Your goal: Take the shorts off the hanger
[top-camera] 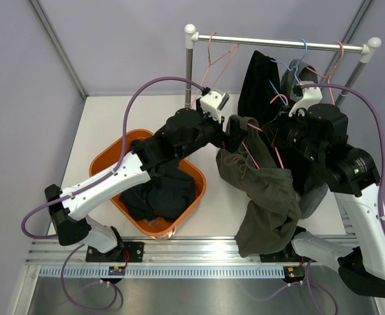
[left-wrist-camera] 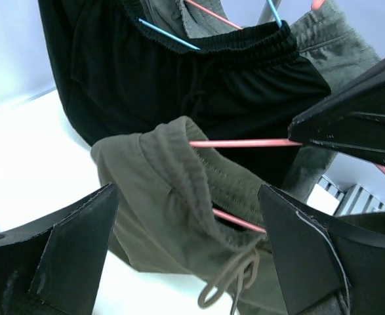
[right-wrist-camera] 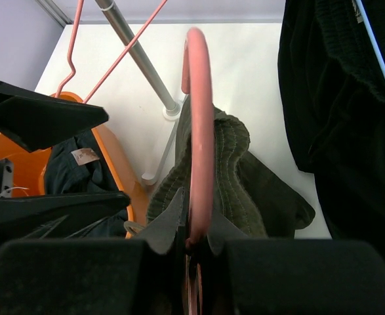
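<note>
The shorts should come off the hanger, so my left gripper will next pinch the olive shorts' waistband (left-wrist-camera: 193, 186) at its end away from my right gripper.
A pair of dark olive shorts (top-camera: 265, 190) hangs by its waistband from a pink hanger (right-wrist-camera: 199, 118) in front of the rack, with the legs drooping toward the table's near edge. My right gripper (right-wrist-camera: 193, 231) is shut on that hanger's wire, just right of the waistband (top-camera: 274, 136). My left gripper (left-wrist-camera: 187, 197) is open, its fingers on either side of the olive waistband (left-wrist-camera: 179, 177) without pinching it. Black shorts (left-wrist-camera: 199, 85) hang behind on a blue hanger (left-wrist-camera: 169, 36). Grey shorts (left-wrist-camera: 326, 39) show beside them.
An orange basket (top-camera: 110, 157) at the left holds dark shorts (top-camera: 159, 197). The rack's bar (top-camera: 277, 43) and post (top-camera: 189, 72) stand at the back, with an empty pink hanger (top-camera: 213, 60) on the bar. Aluminium rails (top-camera: 199, 249) line the near edge.
</note>
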{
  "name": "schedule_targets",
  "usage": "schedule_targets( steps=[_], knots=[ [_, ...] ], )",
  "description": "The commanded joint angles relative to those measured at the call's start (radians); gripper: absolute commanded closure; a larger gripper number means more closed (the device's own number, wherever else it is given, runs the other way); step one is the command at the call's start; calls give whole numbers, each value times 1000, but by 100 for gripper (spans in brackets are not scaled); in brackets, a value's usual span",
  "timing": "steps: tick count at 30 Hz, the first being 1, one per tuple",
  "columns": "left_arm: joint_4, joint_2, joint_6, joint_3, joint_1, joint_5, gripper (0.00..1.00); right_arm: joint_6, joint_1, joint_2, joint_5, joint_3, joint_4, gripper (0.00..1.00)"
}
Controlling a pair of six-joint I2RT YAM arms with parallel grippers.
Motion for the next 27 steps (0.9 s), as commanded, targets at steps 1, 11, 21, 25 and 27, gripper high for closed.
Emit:
schedule_targets(
  steps=[1,11,21,25,27],
  knots=[
    [99,44,-1,26,-5,-36,8,13,12,8,-15,15,74,100],
    [95,122,1,26,-5,-84,9,18,41,39,14,31,83,100],
    [47,171,15,46,-5,-165,50,21,53,42,25,37,80,100],
    [41,194,16,59,-5,-164,66,21,56,37,32,41,76,100],
    [33,202,16,71,-5,-164,74,19,56,34,36,41,72,100]
  ],
)
